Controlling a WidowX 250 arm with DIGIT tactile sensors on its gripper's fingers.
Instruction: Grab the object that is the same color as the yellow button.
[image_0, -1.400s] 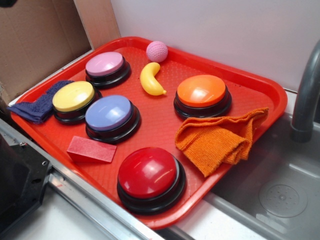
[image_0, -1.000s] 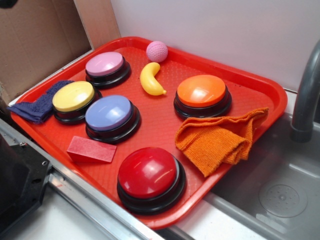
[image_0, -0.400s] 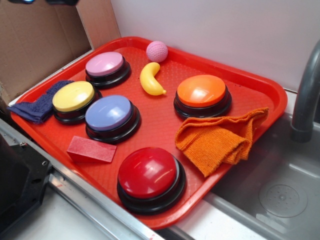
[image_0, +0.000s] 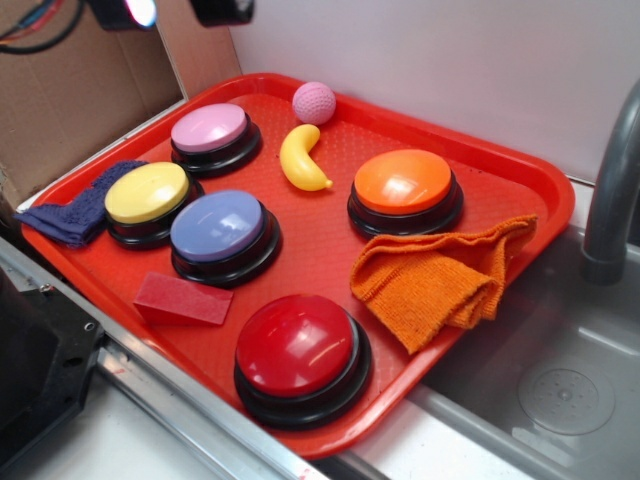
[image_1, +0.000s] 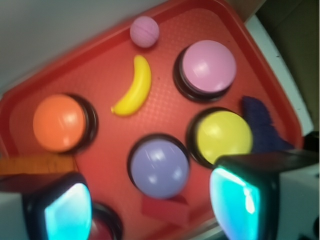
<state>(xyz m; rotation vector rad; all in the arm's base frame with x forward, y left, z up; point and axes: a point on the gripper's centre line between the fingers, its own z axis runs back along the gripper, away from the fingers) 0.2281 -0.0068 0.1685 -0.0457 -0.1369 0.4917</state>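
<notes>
I will pick out the object matching the yellow button (image_0: 147, 193), so my gripper will next take hold of the banana by its curved middle (image_0: 300, 164).
A small glossy yellow banana (image_0: 303, 157) lies on the red tray (image_0: 530, 180) between the pink ball (image_0: 314, 102) and the orange button (image_0: 403, 182). The yellow button (image_0: 147, 193) stands at the tray's left side. My gripper (image_0: 172, 10) hangs high at the top left edge of the exterior view, open, well above and left of the banana. In the wrist view the banana (image_1: 134, 87) lies ahead of the open gripper (image_1: 152, 205), and the yellow button (image_1: 224, 136) sits right of centre. Nothing is between the fingers.
Pink (image_0: 209, 128), lilac-blue (image_0: 217, 225) and red (image_0: 296, 345) buttons also stand on the tray. An orange cloth (image_0: 440, 280), a dark blue cloth (image_0: 75, 210) and a red block (image_0: 183, 298) lie there too. A sink (image_0: 560, 390) with a faucet (image_0: 610, 200) is on the right, cardboard (image_0: 70, 100) on the left.
My gripper has come further into the exterior view at the top left, moving down and right. Everything on the tray has stayed in place.
</notes>
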